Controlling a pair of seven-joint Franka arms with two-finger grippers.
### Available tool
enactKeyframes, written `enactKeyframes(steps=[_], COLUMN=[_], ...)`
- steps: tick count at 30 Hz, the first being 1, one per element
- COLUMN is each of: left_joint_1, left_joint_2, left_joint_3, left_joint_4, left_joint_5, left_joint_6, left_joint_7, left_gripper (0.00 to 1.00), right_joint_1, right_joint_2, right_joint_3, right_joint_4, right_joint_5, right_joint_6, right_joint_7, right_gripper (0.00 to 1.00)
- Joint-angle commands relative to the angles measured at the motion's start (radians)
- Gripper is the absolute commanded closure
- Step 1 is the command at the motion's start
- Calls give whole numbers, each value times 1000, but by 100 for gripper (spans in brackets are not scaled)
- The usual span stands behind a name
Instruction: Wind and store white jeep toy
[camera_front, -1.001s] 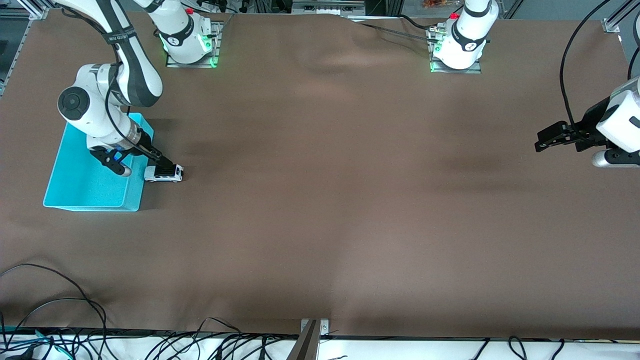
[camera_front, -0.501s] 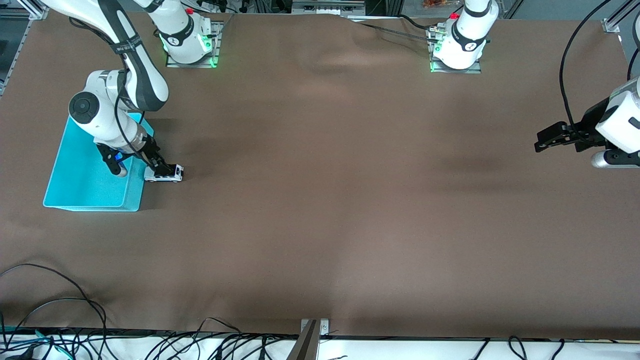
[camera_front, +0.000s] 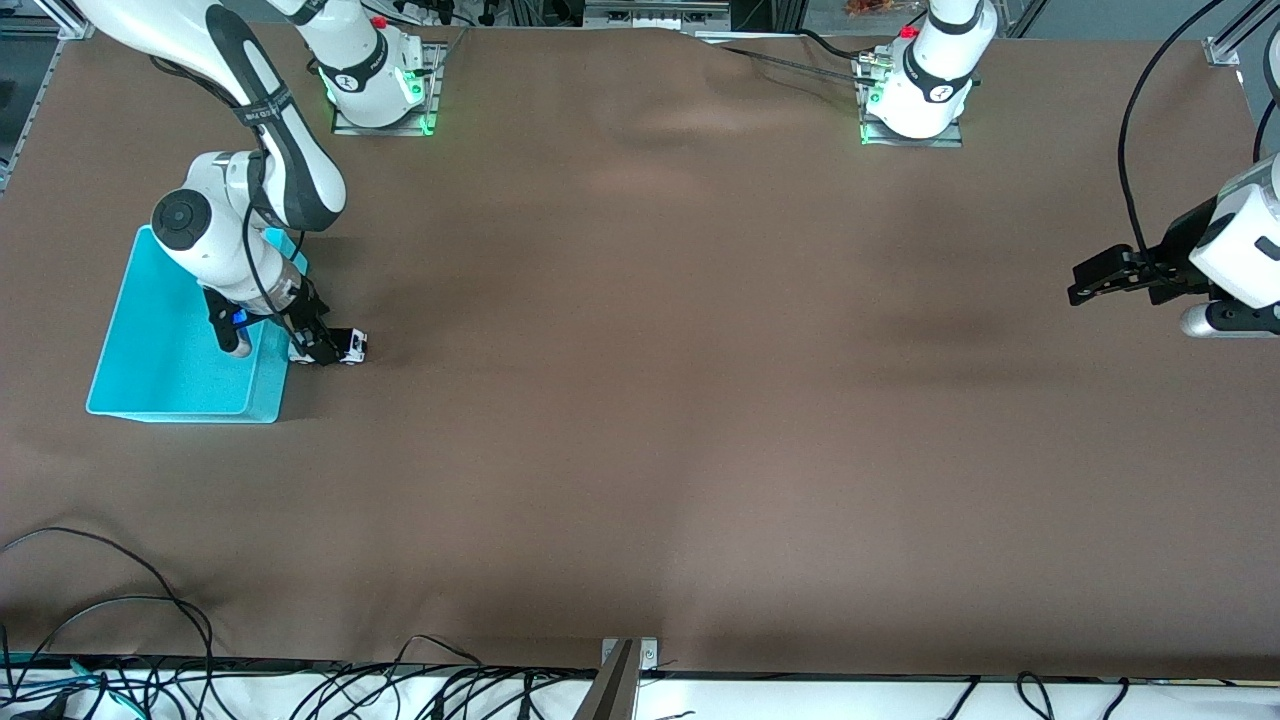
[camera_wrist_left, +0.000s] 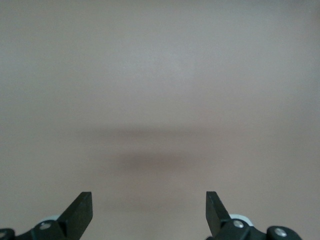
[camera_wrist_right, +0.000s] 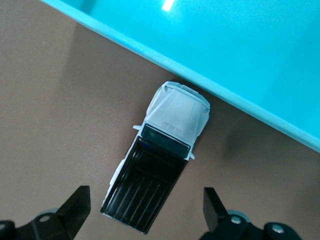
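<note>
My right gripper grabs the white jeep toy by its black roof (camera_wrist_right: 145, 182) next, so that the toy goes into the turquoise bin for storage.
The white jeep toy (camera_front: 345, 346) with a black roof stands on the brown table, its nose against the outer wall of the turquoise bin (camera_front: 150, 385). In the right wrist view the jeep (camera_wrist_right: 160, 157) lies between the open fingers, its nose touching the bin wall (camera_wrist_right: 240, 100). My right gripper (camera_front: 322, 350) is open, low over the jeep, one finger on each side and not touching it (camera_wrist_right: 145, 210). My left gripper (camera_front: 1090, 282) is open and empty, waiting over bare table at the left arm's end (camera_wrist_left: 149, 210).
Cables (camera_front: 120, 600) lie along the table edge nearest the front camera. The two arm bases (camera_front: 378, 80) (camera_front: 915, 85) stand at the edge farthest from the front camera.
My right gripper has come down and turned over the jeep, now covering most of it in the front view. The jeep and the left arm have not moved.
</note>
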Motion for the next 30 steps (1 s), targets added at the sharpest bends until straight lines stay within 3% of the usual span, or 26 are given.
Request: enactKeyframes(steps=[1,24,27,30], left_joint_1=[3,-3,-3,-3], left_joint_2=[-6,-4,-4,-4], left_joint_3=[1,1,1,1], left_joint_4=[-3,-3,-4,-4], left_joint_5=[-17,-14,-14,-13], left_joint_6=[5,6,6,6], left_joint_7=[22,21,21,21], left_gripper=[0,0,0,0], right_joint_1=[-2,-2,-3,-3], right_joint_2=[9,69,69,67], right_joint_3=[3,3,3,2], right_joint_4=[-6,11,11,12], right_joint_5=[-12,-14,-11,-9], right_joint_6=[29,70,70,70], right_joint_7=[21,18,20,20], right_gripper=[0,1,23,53])
